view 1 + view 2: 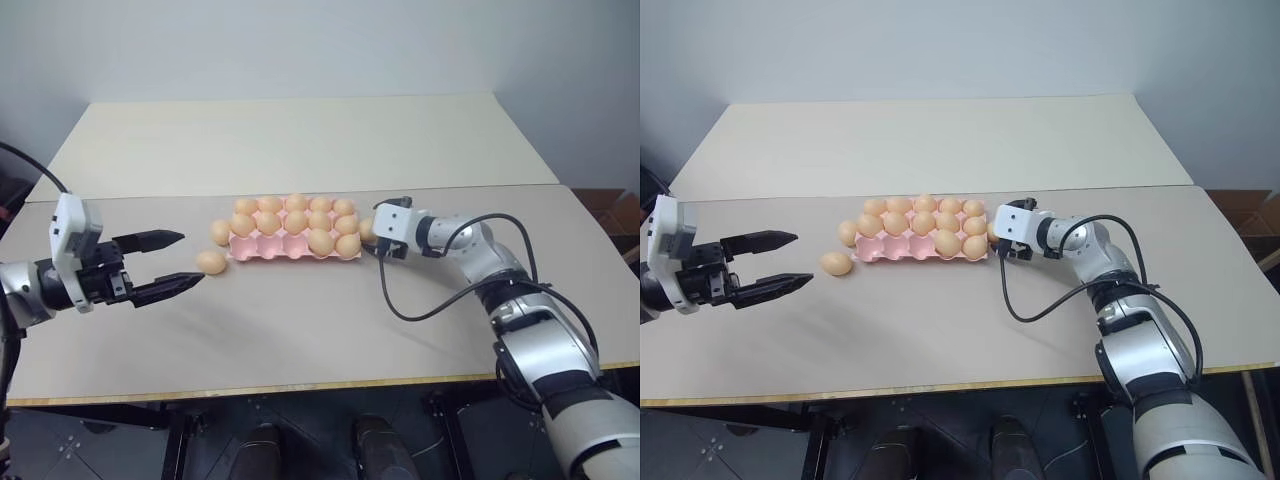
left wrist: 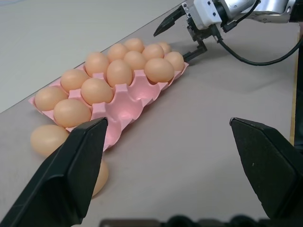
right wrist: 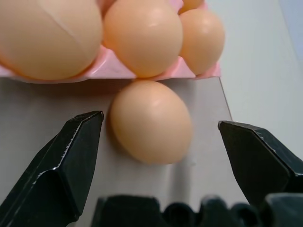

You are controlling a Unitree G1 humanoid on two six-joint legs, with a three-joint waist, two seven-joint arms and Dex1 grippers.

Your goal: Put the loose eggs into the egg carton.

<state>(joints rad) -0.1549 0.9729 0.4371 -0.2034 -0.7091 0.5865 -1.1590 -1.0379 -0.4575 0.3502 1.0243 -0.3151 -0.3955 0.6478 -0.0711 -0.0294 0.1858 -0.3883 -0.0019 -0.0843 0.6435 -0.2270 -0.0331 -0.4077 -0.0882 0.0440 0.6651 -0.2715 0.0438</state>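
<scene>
The fingers of my right gripper are on either side of the loose egg above the table, so it is now time to close and catch it.
The pale pink egg carton [image 1: 262,251] lies mid-table with eggs in most cups; three front cups toward its left end are bare. Two loose eggs lie off its left end: one [image 1: 211,262] in front of the corner, one [image 1: 220,232] against the end. A third loose egg [image 3: 151,120] rests on the table at the carton's right end. My right gripper [image 3: 159,120] is open, with a finger on each side of that egg and not touching it. My left gripper [image 1: 190,258] is open and holds nothing; its tips are just left of the front loose egg.
The beige table [image 1: 300,330] has open room in front of the carton and behind it. A seam [image 1: 150,195] runs across where a second tabletop joins at the back. My right arm's black cable [image 1: 400,300] loops down over the table surface.
</scene>
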